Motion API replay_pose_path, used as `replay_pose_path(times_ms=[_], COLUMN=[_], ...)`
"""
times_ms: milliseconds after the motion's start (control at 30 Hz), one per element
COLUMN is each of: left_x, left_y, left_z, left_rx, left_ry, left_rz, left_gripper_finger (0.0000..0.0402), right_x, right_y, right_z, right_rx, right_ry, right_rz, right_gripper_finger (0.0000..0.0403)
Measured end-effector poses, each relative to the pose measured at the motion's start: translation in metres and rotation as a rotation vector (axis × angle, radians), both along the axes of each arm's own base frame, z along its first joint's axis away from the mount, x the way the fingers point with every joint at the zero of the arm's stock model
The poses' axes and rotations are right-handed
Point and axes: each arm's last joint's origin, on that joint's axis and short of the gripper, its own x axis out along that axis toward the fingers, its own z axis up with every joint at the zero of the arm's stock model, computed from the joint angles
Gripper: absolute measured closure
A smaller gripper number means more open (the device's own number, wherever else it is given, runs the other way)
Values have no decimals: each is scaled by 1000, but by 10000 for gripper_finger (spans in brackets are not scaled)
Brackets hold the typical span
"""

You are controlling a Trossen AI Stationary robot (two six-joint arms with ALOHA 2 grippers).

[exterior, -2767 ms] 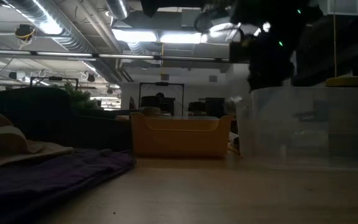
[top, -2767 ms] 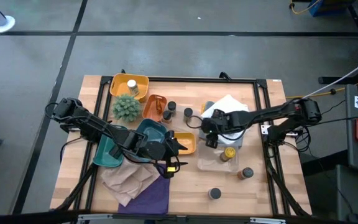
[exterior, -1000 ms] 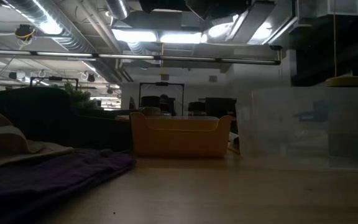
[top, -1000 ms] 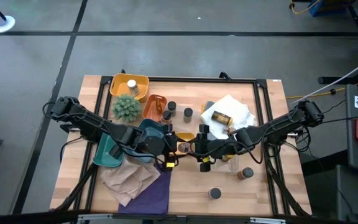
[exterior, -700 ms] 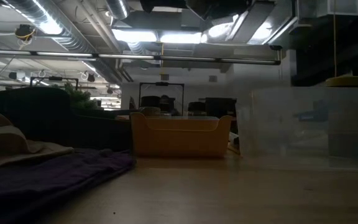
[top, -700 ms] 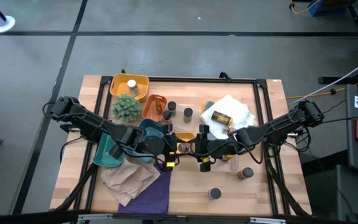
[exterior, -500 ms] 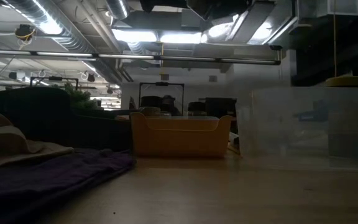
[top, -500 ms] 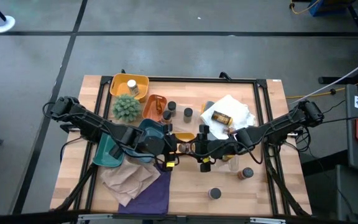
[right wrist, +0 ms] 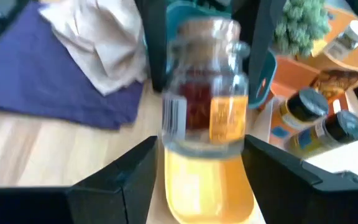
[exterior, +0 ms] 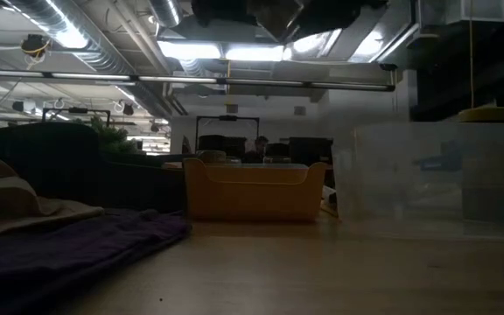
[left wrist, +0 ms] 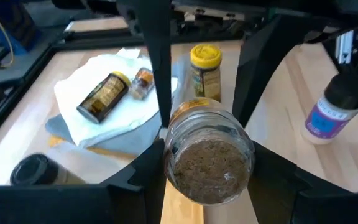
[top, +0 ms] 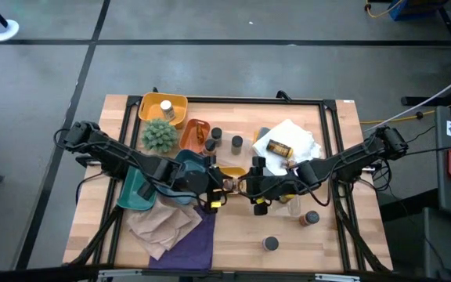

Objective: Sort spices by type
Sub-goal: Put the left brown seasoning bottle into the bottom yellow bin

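The glass spice jar hangs in mid-air above the yellow tray, so it is too early to let go. My left gripper should keep holding the jar and lower it about 16 cm first, then let go.
A small glass spice jar (top: 227, 184) of brown spice hangs in mid-air at the table's middle, over a yellow tray (top: 236, 174). My left gripper (top: 219, 186) is shut on it; its round glass end (left wrist: 209, 162) faces the left wrist camera. My right gripper (top: 242, 186) is open, and its fingers (right wrist: 120, 180) stand on either side of the jar's other end (right wrist: 205, 134). Other jars stand near the far edge (top: 214, 134), lie on a white cloth (top: 279, 146) and stand toward the near edge (top: 270, 244). My left gripper pinches the jar between its two fingers (left wrist: 135, 183), which lie on the sides of the jar beside its round glass end (left wrist: 169, 168). The fingers come level from the table's left and lie along the jar. The jar is lifted clear and lies about level.
A spiky green plant (top: 160, 135), a yellow bin (top: 177, 102) with a jar in it, an orange tray (top: 195, 129) and a teal tray (top: 135, 192) fill the left half. Beige (top: 159, 223) and purple (top: 194, 243) cloths lie at the near edge. A clear container (exterior: 436, 179) stands right.
The two grippers had stood end to end over the table's middle with the jar between them. In the last half second my left gripper has closed on the jar, and my right gripper has drawn back a little to the right.
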Motion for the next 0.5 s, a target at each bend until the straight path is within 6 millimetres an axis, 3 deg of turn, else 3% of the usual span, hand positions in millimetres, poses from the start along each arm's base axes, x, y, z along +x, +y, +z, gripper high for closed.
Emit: replay_pose_path(times_ms=[500], left_x=[-4], left_y=[38], left_z=[-28], left_rx=[-186], left_ry=[168], left_rz=[270], left_gripper_finger=[236], right_x=[-14], right_y=[-6], right_z=[-14], right_rx=[-81], right_ry=[202], right_rz=[0], right_gripper_finger=[173])
